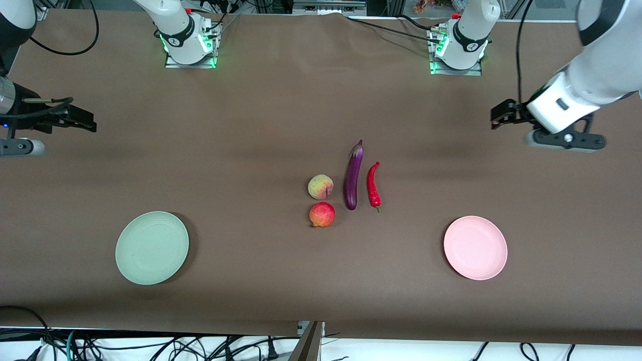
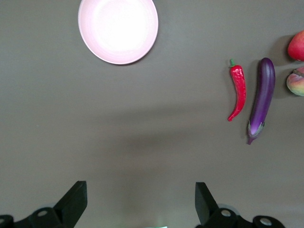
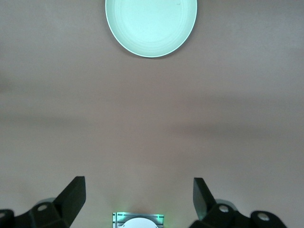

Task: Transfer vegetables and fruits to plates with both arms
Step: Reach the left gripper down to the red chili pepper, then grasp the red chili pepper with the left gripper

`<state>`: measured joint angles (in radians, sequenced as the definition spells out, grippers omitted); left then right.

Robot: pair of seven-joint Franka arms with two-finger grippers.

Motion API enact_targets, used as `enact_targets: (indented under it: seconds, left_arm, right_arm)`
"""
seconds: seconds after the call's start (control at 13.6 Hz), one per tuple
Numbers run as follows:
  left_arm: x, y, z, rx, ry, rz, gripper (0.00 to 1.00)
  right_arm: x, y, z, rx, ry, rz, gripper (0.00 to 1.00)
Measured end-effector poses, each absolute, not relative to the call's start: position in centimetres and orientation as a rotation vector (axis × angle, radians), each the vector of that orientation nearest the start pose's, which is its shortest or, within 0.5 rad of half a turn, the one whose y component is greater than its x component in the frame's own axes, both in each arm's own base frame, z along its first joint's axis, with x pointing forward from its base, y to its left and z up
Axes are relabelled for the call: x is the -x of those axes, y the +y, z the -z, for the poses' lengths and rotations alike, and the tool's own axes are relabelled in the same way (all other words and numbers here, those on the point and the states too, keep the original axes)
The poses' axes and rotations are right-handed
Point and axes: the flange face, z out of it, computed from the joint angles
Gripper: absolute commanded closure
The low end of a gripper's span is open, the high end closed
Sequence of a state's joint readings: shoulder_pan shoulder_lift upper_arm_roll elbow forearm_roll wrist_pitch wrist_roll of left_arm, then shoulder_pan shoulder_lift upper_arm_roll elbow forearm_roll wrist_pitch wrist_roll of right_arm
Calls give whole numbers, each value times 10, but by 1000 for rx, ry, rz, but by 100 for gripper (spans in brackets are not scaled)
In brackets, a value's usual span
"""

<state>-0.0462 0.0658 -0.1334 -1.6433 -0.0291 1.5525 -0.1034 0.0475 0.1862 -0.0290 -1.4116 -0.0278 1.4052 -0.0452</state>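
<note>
Next, my left gripper picks up the red chili by its curved body [image 1: 371, 186] [image 2: 240, 92] to transfer the vegetables onto the plates.
The purple eggplant [image 1: 353, 175], red chili [image 1: 373, 185], peach [image 1: 320, 186] and red-orange fruit [image 1: 322, 214] lie together mid-table. The mint plate [image 1: 152, 247] sits empty toward the right arm's end, the pink plate [image 1: 475, 247] empty toward the left arm's end. My left gripper [image 1: 499, 116] hangs open and empty above the table at the left arm's end; its wrist view shows its gripper [image 2: 141, 197], the pink plate [image 2: 118, 29], chili [image 2: 238, 90] and eggplant [image 2: 262, 97]. My right gripper [image 1: 83, 120] hangs open and empty at the right arm's end; its wrist view shows its gripper [image 3: 139, 194] and the mint plate [image 3: 151, 26].
The brown table cover [image 1: 251, 150] is bare around the produce and plates. The two arm bases [image 1: 189, 42] [image 1: 457, 50] stand at the table's edge farthest from the front camera. Cables hang below the nearest edge.
</note>
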Motion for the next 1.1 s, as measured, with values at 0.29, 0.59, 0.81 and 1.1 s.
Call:
enact_targets:
  seconds: [0.29, 0.59, 0.81, 1.1]
  left_arm:
    - [-573, -140, -521, 3160, 23, -213, 0]
    - [-598, -205, -451, 3202, -136, -179, 0]
    - [-606, -268, -383, 3231, -263, -147, 0]
    - [-601, -325, -301, 3178, -294, -45, 0]
  right_arm:
    - [-598, 14, -562, 3151, -115, -349, 0]
    - [-598, 19, -562, 3141, -136, -351, 0]
    - [-599, 20, -559, 3140, -142, -358, 0]
    - [-601, 21, -553, 3138, -145, -374, 0]
